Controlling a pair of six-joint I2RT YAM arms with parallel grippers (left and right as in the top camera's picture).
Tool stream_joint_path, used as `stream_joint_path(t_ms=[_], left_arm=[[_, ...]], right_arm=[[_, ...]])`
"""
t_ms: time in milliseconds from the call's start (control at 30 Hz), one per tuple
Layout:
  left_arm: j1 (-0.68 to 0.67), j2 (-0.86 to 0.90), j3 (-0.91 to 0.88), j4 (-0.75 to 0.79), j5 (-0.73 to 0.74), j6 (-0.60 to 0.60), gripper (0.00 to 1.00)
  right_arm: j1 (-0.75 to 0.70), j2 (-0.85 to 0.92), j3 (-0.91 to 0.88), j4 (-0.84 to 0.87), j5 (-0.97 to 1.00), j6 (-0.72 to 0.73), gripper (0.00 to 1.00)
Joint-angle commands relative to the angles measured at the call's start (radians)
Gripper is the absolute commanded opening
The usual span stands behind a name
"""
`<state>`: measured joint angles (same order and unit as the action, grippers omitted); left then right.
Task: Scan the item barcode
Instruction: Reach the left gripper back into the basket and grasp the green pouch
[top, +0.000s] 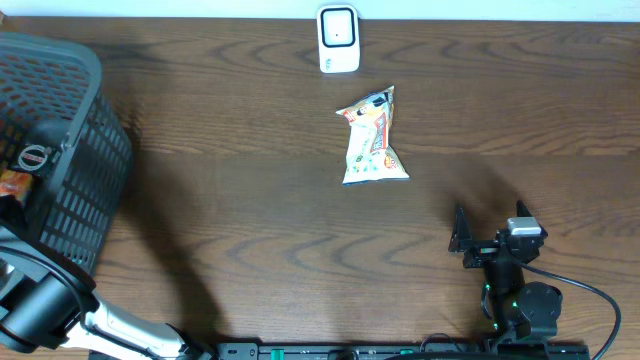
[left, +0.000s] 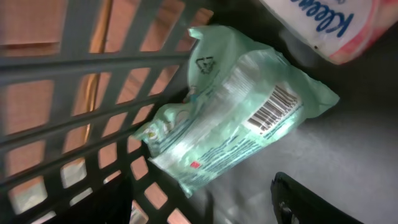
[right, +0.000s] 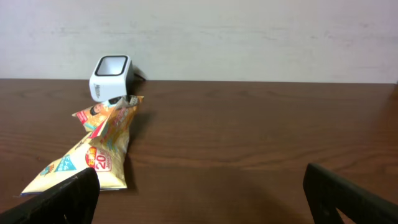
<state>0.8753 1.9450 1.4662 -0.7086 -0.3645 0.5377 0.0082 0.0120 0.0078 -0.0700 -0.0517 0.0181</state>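
Observation:
The barcode needs to stay uncovered for the scan, so the left gripper will next grip the pale green packet (left: 239, 121) by its lower side, beside the barcode.
A pale green packet (left: 239, 121) with a black barcode (left: 273, 109) facing up lies inside the dark basket (left: 74, 106), leaning against its lattice wall. My left gripper (left: 205, 211) is down in the basket, open, its dark fingers (left: 305, 199) standing wide just short of the packet's lower end, not touching it. The white scanner (top: 338, 38) stands at the table's far edge, also in the right wrist view as the scanner (right: 111, 74). My right gripper (top: 490, 240) rests open and empty near the front right; the right gripper (right: 202, 205) faces the scanner.
A yellow-orange snack packet (top: 372, 137) lies flat in front of the scanner, seen low on the left as the snack packet (right: 99, 149). The basket (top: 60, 150) fills the left side. A pink-and-white tissue pack (left: 329, 25) lies beside the green packet.

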Motion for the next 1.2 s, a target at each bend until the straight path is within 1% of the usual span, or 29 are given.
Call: stream_joint_path(t_ms=[0,67,233,333,400,433,467,500,533,567,600,700,800,833,867,967,1000,1067,1100,1167], left_arm=[[0.001,0.012,-0.068,0.074,0.042,0.102,0.71],[0.001,0.012,-0.111,0.137,0.041,0.155,0.71],[0.01,0.017,-0.177,0.292,0.042,0.157,0.71],[0.025,0.032,-0.188,0.32,0.042,0.158,0.7],[0.035,0.048,-0.188,0.323,0.042,0.158,0.64],[0.04,0.057,-0.188,0.326,0.042,0.158,0.58],[0.045,0.063,-0.188,0.326,0.042,0.157,0.47],[0.049,0.071,-0.188,0.326,0.042,0.149,0.38],[0.051,0.076,-0.188,0.325,0.042,0.127,0.27],[0.052,0.077,-0.188,0.325,0.042,0.106,0.19],[0.051,0.077,-0.188,0.326,0.042,0.084,0.08],[0.038,0.053,-0.187,0.318,0.039,0.031,0.08],[0.002,-0.023,-0.181,0.318,0.039,-0.088,0.07],[-0.008,-0.042,-0.179,0.318,0.039,-0.109,0.07],[-0.031,-0.097,-0.175,0.319,0.039,-0.154,0.07],[-0.084,-0.219,-0.166,0.332,0.04,-0.238,0.07],[-0.121,-0.305,-0.164,0.353,0.043,-0.307,0.08],[-0.161,-0.392,-0.164,0.379,0.043,-0.376,0.07],[-0.218,-0.503,-0.164,0.418,0.043,-0.457,0.08],[-0.283,-0.606,-0.164,0.461,0.043,-0.531,0.07]], right_arm=[[-0.005,-0.005,-0.002,-0.003,0.0,0.011,0.99],[-0.005,-0.005,-0.002,-0.003,0.0,0.011,0.99],[-0.005,-0.005,-0.002,-0.003,0.0,0.011,0.99],[-0.005,-0.005,-0.002,-0.003,0.0,0.011,0.99],[-0.005,-0.005,-0.002,-0.003,0.0,0.011,0.99],[-0.005,-0.005,-0.002,-0.003,0.0,0.011,0.99],[-0.005,-0.005,-0.002,-0.003,0.0,0.011,0.99],[-0.005,-0.005,-0.002,-0.003,0.0,0.011,0.99],[-0.005,-0.005,-0.002,-0.003,0.0,0.011,0.99],[-0.005,-0.005,-0.002,-0.003,0.0,0.011,0.99],[-0.005,-0.005,-0.002,-0.003,0.0,0.011,0.99],[-0.005,-0.005,-0.002,-0.003,0.0,0.011,0.99],[-0.005,-0.005,-0.002,-0.003,0.0,0.011,0.99],[-0.005,-0.005,-0.002,-0.003,0.0,0.011,0.99],[-0.005,-0.005,-0.002,-0.003,0.0,0.011,0.99],[-0.005,-0.005,-0.002,-0.003,0.0,0.011,0.99],[-0.005,-0.005,-0.002,-0.003,0.0,0.011,0.99],[-0.005,-0.005,-0.002,-0.003,0.0,0.011,0.99],[-0.005,-0.005,-0.002,-0.003,0.0,0.011,0.99],[-0.005,-0.005,-0.002,-0.003,0.0,0.011,0.99]])
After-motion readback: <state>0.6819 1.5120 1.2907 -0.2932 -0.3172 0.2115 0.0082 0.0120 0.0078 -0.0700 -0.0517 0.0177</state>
